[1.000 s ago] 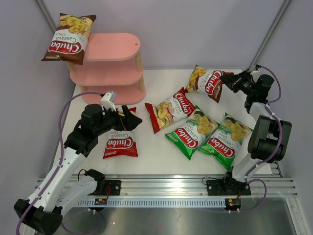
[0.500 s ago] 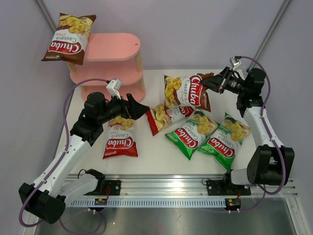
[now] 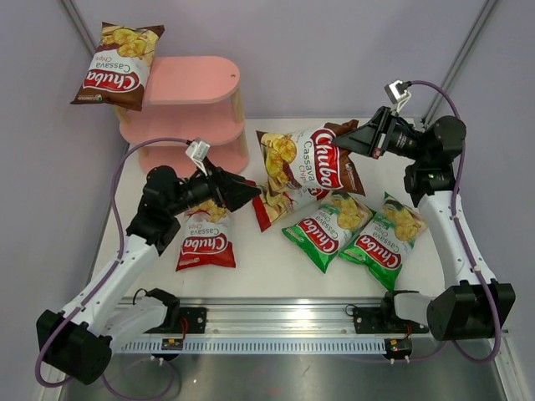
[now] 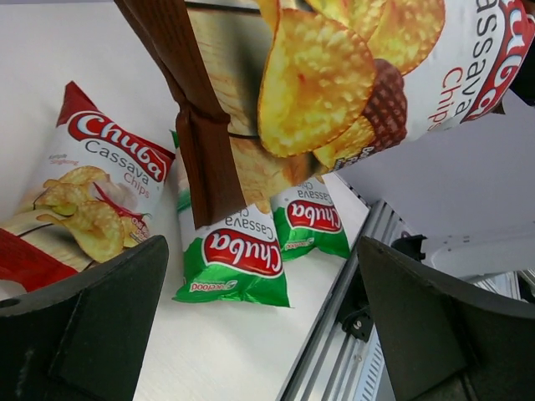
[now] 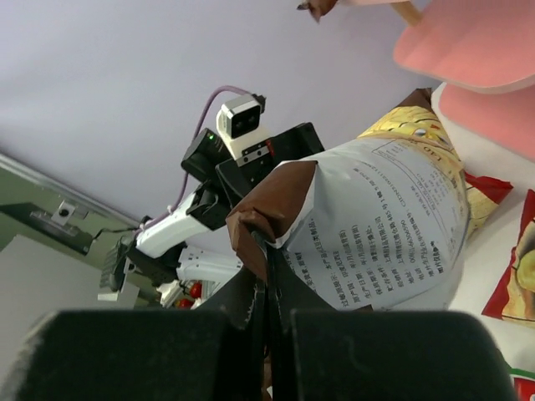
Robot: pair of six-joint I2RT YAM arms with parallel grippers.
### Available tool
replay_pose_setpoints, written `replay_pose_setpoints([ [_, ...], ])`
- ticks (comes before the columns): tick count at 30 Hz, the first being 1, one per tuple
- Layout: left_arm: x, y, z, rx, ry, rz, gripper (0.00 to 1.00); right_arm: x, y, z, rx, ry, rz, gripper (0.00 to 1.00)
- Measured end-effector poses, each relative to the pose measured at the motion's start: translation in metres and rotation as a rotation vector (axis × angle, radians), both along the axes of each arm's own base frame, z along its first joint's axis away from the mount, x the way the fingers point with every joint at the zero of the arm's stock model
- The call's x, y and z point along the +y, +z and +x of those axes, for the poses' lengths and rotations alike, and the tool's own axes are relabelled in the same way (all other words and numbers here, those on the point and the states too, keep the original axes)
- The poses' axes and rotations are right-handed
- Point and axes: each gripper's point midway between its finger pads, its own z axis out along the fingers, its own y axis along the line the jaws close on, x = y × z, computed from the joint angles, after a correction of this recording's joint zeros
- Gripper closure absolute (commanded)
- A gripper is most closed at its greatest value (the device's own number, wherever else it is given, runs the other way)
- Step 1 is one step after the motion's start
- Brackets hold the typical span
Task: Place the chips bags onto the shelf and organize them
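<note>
My left gripper is going to grab the brown chips bag [image 3: 308,159] next by its free crimped edge [image 3: 264,156], opposite my right gripper, to place it on the shelf.
My right gripper [image 3: 358,138] is shut on the top edge of a brown chips bag [image 3: 308,159] and holds it in the air over the table's middle. In the right wrist view my gripper [image 5: 269,288] pinches the bag's [image 5: 376,217] crimped seam. My left gripper [image 3: 242,194] is open and empty, just left of and below the hanging bag [image 4: 334,75]. A second brown bag [image 3: 117,65] leans on the left end of the pink shelf's [image 3: 196,83] top board. Two red-white bags [image 3: 205,238] [image 3: 280,200] and two green bags [image 3: 328,219] [image 3: 386,238] lie on the table.
The shelf stands at the back left against the grey wall; its lower boards [image 3: 192,129] hold nothing. One red-white bag lies partly under the hanging bag. An aluminium rail [image 3: 284,322] runs along the table's near edge.
My right gripper has lifted the brown bag off the table and carried it left toward the middle. My left gripper has moved right toward it and stayed open.
</note>
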Motion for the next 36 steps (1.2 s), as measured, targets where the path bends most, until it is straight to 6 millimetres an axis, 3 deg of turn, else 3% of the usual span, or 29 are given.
replay_pose_setpoints([
  [7, -0.006, 0.026, -0.02, -0.072, -0.099, -0.073, 0.01, 0.011, 0.028, -0.032, -0.072, 0.091, 0.027, 1.0],
  [14, -0.01, 0.038, -0.032, -0.1, -0.165, -0.118, 0.01, 0.023, 0.064, -0.066, -0.147, 0.189, 0.076, 1.0],
  [21, -0.018, 0.061, -0.059, -0.131, -0.32, -0.283, 0.01, 0.037, 0.101, -0.107, -0.268, 0.296, 0.111, 1.0],
  [27, -0.019, 0.094, -0.085, -0.198, -0.434, -0.398, 0.01, 0.043, 0.105, -0.111, -0.273, 0.323, 0.13, 1.0],
  [32, -0.02, 0.104, -0.1, -0.215, -0.485, -0.43, 0.01, 0.048, 0.106, -0.103, -0.242, 0.317, 0.154, 1.0],
  [36, -0.021, 0.104, -0.105, -0.206, -0.501, -0.434, 0.16, 0.049, 0.105, -0.096, -0.242, 0.297, 0.156, 1.0],
])
